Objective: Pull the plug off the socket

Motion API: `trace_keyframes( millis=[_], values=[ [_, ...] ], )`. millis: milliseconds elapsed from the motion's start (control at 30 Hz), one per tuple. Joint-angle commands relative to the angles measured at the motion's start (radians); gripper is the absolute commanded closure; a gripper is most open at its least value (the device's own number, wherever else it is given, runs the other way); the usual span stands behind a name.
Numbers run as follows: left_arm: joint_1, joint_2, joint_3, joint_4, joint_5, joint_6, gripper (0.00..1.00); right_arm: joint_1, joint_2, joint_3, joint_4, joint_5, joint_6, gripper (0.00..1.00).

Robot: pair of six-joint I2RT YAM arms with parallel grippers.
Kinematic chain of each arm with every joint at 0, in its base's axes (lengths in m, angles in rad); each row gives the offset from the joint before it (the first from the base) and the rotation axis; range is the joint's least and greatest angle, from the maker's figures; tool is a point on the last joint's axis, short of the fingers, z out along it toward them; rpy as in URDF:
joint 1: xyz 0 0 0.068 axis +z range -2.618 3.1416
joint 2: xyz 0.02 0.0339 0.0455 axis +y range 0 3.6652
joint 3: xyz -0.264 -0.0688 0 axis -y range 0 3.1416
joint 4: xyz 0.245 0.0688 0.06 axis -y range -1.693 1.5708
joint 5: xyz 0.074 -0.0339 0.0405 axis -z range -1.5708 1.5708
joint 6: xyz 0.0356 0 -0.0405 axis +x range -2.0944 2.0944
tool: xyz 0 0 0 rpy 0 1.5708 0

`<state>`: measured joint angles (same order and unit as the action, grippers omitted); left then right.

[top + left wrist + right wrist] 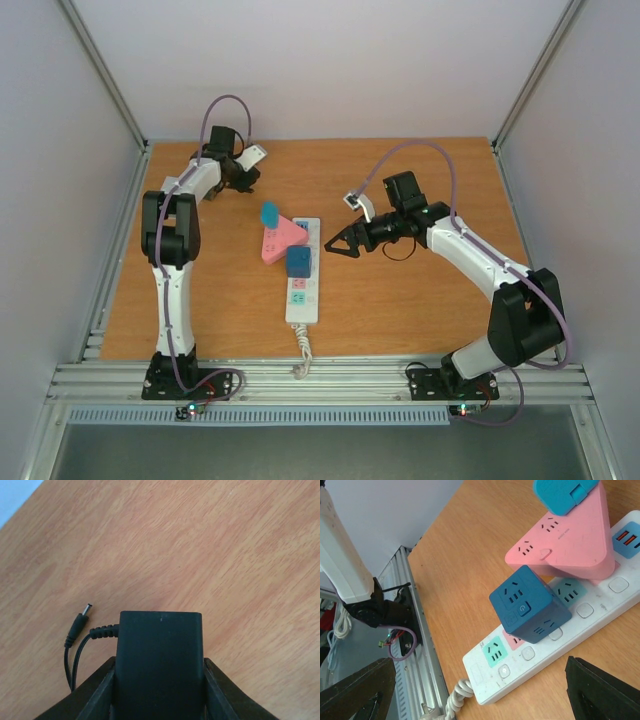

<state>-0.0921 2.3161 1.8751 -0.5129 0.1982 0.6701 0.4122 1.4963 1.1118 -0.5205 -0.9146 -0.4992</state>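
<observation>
The black adapter plug (160,640) is away from the power strip and would end on the flat wood below, so my left gripper should release it.
The socket (303,285) (530,670), a long white power strip with pastel outlet faces, lies mid-table. Plugged into it are a dark blue cube (299,262) (530,602) and a pink triangular adapter (280,240) (570,540), and a teal plug (269,214) (562,495) sits on the pink one. My left gripper (243,175) (160,662) is at the far left of the table, away from the strip, shut on a black adapter plug (160,640). That plug's thin cable and barrel tip (80,622) rest on the wood. Just right of the strip, my right gripper (335,243) (480,662) hangs open and holds nothing.
The strip's white coiled cord (300,350) (457,697) runs to the aluminium rail (320,380) at the near edge. Pale walls and frame posts enclose the wooden table (420,310) on three sides.
</observation>
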Motion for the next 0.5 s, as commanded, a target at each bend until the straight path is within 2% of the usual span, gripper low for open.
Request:
trace_keyframes(
  millis=[0,233,367,467],
  values=[
    [-0.001,0.001,0.001,-0.021,0.042,-0.03,0.73,-0.003,0.006,0.012,0.032,-0.015,-0.021,0.06],
    [-0.001,-0.011,0.024,-0.081,0.079,-0.052,0.49,-0.003,0.008,0.002,0.037,-0.013,-0.031,0.06],
    [-0.001,-0.023,0.05,-0.108,0.092,-0.067,0.41,-0.003,0.01,0.002,0.047,-0.022,-0.027,0.07],
    [-0.001,-0.041,0.061,-0.129,0.094,-0.069,0.39,-0.003,0.006,0.001,0.052,-0.025,-0.027,0.07]
  ],
)
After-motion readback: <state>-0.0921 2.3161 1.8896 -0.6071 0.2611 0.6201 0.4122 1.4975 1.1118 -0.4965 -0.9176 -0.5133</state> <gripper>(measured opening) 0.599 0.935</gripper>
